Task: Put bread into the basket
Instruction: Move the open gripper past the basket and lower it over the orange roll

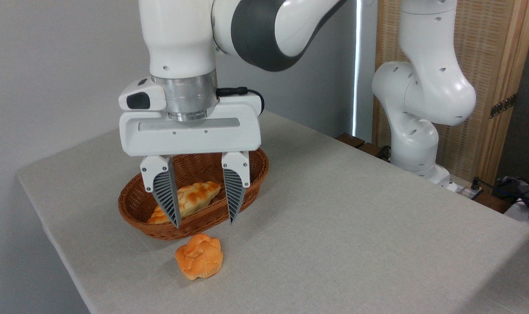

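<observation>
The bun has rounded sides. I will grab it there with my gripper so that I can put it into the wicker basket (134, 204).
The bread (199, 256), a small round knotted bun with a glossy orange-golden crust, lies on the table just in front of the basket. The basket (136, 206), oval brown wicker with low sides, sits behind it and holds a long pale braided loaf (194, 196). My gripper (204, 224) hangs open above the bun, its two ribbed grey fingers pointing down with the tips a little above and behind the bun's top. Nothing is between the fingers. The fingers cover part of the loaf and the basket's front wall.
The grey cloth-covered table (334, 226) stretches to the right of the bun. Its left and front edges are close to the basket and bun. The arm's white base (417, 144) stands at the back right, before a wooden screen (500, 65).
</observation>
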`<state>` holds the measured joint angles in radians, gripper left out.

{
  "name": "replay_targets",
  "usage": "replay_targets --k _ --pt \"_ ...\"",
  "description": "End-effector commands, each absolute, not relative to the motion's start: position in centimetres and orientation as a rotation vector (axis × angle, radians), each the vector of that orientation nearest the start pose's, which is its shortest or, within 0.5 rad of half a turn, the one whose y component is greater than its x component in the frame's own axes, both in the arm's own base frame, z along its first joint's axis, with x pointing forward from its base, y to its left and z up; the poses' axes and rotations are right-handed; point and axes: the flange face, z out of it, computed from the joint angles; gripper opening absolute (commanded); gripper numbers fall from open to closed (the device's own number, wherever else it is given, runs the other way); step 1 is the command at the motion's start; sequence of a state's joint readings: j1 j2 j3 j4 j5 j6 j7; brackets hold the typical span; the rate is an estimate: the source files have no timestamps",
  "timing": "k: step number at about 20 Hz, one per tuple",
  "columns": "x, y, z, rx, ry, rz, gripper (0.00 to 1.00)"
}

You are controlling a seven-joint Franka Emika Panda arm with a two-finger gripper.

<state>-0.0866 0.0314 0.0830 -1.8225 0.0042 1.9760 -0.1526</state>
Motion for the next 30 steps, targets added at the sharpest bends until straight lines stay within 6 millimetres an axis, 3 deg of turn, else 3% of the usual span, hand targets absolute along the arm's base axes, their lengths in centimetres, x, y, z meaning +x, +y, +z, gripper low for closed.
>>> replay_targets --k 1,4,20,30 --pt "58.7 -0.5 51.3 -3.140 -0.278 -0.214 1.00" --pt "59.3 -0.6 50.2 -3.133 -0.364 -0.238 1.00" --pt "60.7 -3.3 44.7 -3.137 -0.331 -0.180 1.00" --pt "61.0 -4.0 43.3 -3.134 -0.316 -0.205 1.00"
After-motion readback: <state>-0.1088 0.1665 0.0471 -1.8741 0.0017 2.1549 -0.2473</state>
